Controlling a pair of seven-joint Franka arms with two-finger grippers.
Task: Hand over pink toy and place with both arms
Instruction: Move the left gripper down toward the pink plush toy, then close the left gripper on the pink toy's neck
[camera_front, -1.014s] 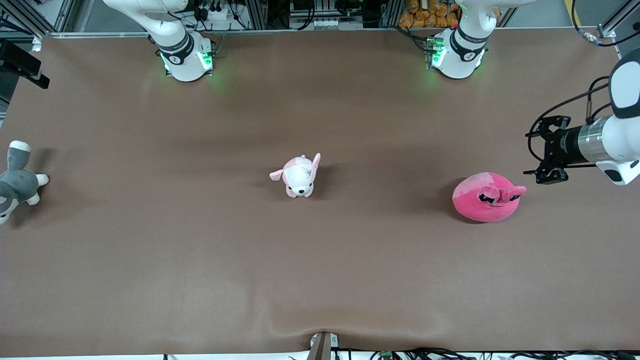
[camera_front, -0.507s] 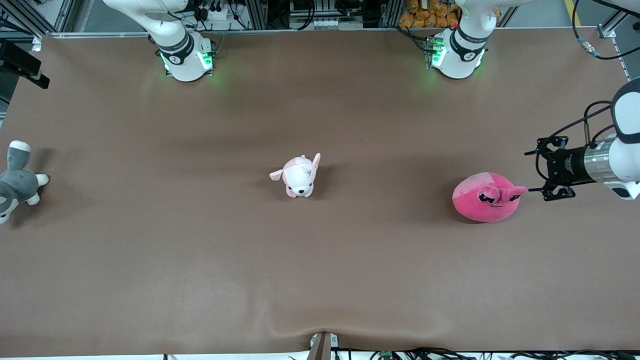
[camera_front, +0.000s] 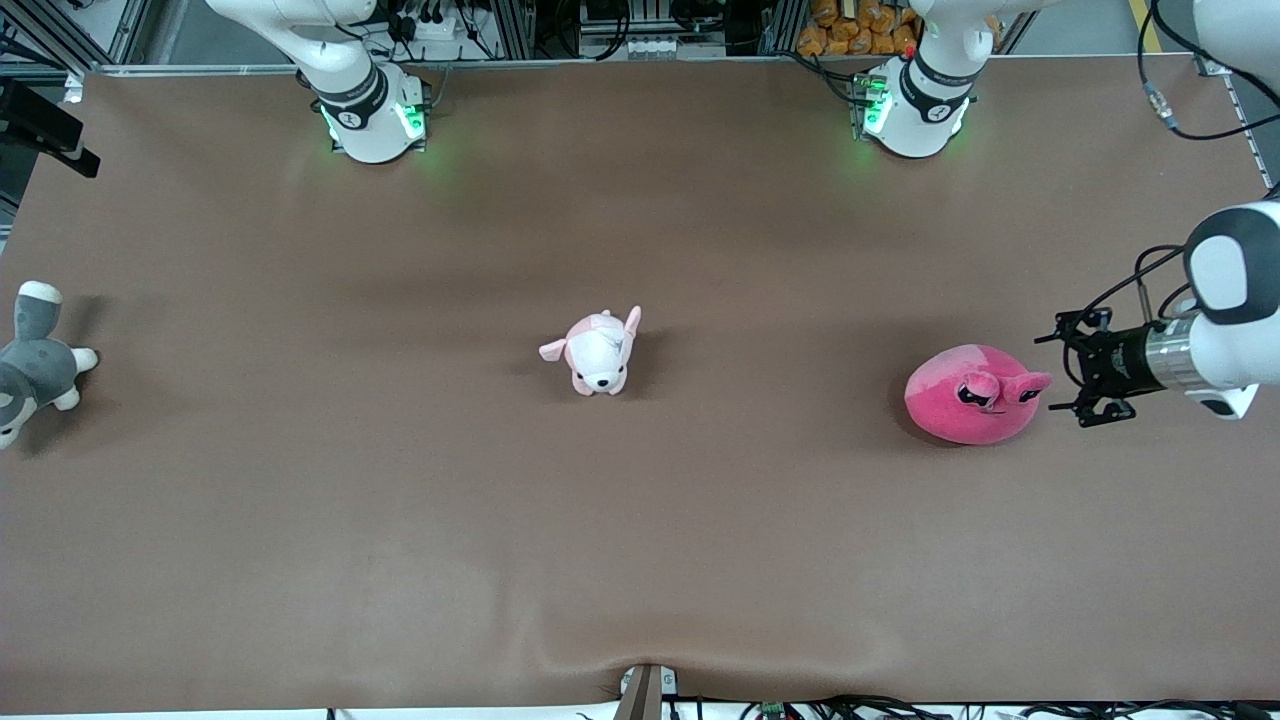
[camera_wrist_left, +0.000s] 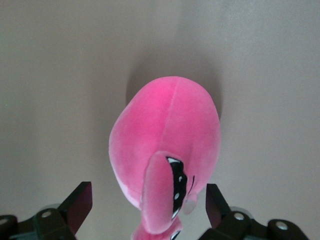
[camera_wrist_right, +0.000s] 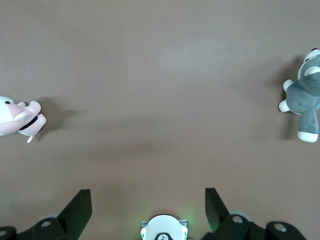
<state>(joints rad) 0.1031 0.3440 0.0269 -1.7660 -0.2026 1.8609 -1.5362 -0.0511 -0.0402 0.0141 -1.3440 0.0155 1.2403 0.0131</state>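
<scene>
My left gripper isn't ready to close on the flap yet: my fingertips reach only the ear flap's tip (camera_front: 1042, 382), so the gripper needs to move toward the pink toy's body (camera_front: 948, 382) first.
The pink toy (camera_front: 968, 395), a round hot-pink plush with a lighter patch, ear flaps and dark angry eyes, lies on the brown table toward the left arm's end. My left gripper (camera_front: 1060, 376) is low over its ear-flap end, open. In the left wrist view the toy (camera_wrist_left: 165, 135) fills the middle. My left gripper (camera_wrist_left: 147, 196) has one finger on each side of the flap end, not closed on it. My right gripper (camera_wrist_right: 147, 200) is open and empty, high over its own base; it is partly in the front view, at the upper left edge.
A pale pink-and-white puppy plush (camera_front: 598, 352) sits mid-table and also shows in the right wrist view (camera_wrist_right: 17, 119). A grey-and-white husky plush (camera_front: 30, 365) lies at the table edge at the right arm's end. The arm bases (camera_front: 370, 115) stand along the table's top edge.
My left gripper has come down and in toward the pink toy, from above and beside it to over its ear-flap end. The toys and the right arm have not moved.
</scene>
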